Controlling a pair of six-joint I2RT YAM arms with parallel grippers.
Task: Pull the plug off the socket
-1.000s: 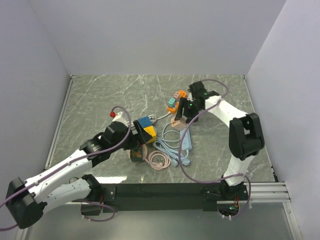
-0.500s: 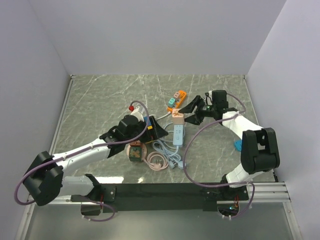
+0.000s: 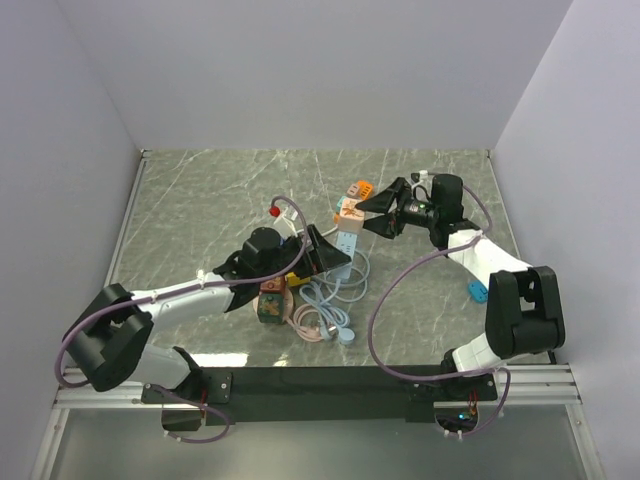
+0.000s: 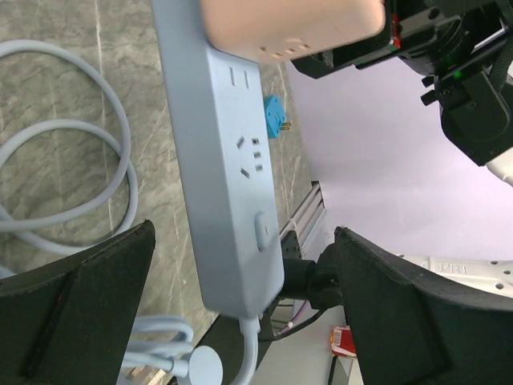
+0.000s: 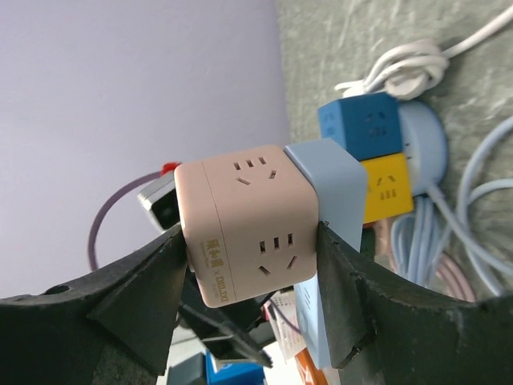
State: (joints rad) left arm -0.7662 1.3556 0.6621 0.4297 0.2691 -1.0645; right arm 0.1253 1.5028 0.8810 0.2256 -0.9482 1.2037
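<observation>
My left gripper needs to grip the light blue power strip by its cord end next, so that my right gripper can pull the pink cube plug off.
A pink cube plug sits in the far end of a light blue power strip. My right gripper is shut on the cube's two sides and holds it above the table. In the top view the cube and strip slant down toward my left gripper. In the left wrist view the left gripper is open. Its fingers stand on either side of the strip's cord end with a gap on each side. The cube shows at the top of that view.
A blue and yellow cube socket stack and white cord lie left of the strip. Coiled blue cable, a pink coil, a brown cube, an orange and teal adaptor and a small blue plug lie on the table.
My right gripper has raised the pink cube and the strip's far end and shifted them left. My left gripper has moved right, its fingers now round the strip's cord end.
</observation>
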